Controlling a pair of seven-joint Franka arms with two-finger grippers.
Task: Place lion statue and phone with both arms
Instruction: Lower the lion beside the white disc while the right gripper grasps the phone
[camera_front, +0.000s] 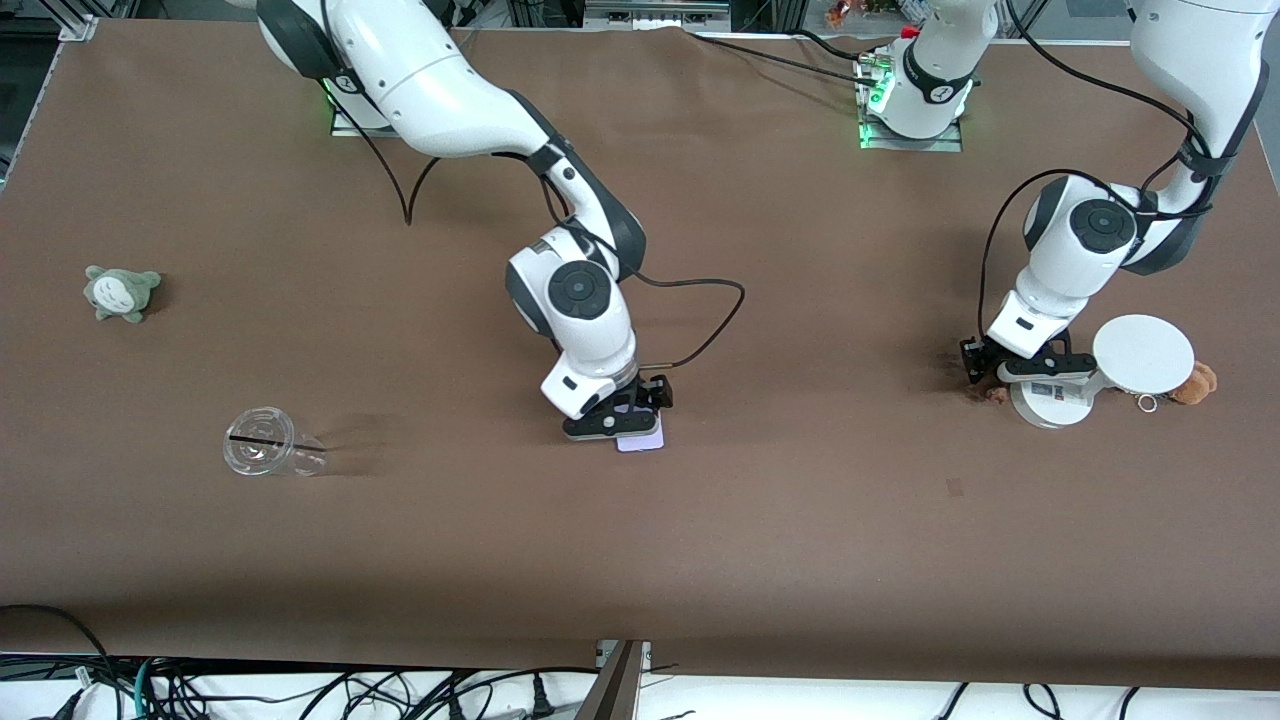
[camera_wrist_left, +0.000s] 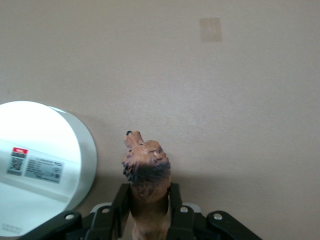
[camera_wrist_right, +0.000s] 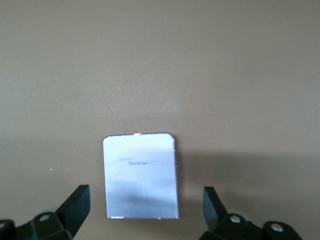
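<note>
The lion statue (camera_wrist_left: 147, 170) hangs low on the tabletop beside the white disc and would stand if my left gripper opened now.
The lion statue (camera_wrist_left: 147, 170), reddish-brown with a darker mane, sits between the fingers of my left gripper (camera_wrist_left: 148, 205), which is shut on it. In the front view this gripper (camera_front: 985, 378) is low at the table beside the white disc's stand, and a bit of the statue (camera_front: 994, 394) shows under it. The phone (camera_wrist_right: 141, 175), a pale flat rectangle, lies on the table between the spread fingers of my right gripper (camera_wrist_right: 145, 207), which is open and not touching it. In the front view the right gripper (camera_front: 630, 412) is low over the phone (camera_front: 642, 438) at mid table.
A white round disc on a stand (camera_front: 1143, 353) stands beside the left gripper, and it also shows in the left wrist view (camera_wrist_left: 35, 165). An orange-brown plush with a ring (camera_front: 1195, 383) lies by it. A grey-green plush (camera_front: 121, 291) and an upright clear cup (camera_front: 268, 455) sit toward the right arm's end.
</note>
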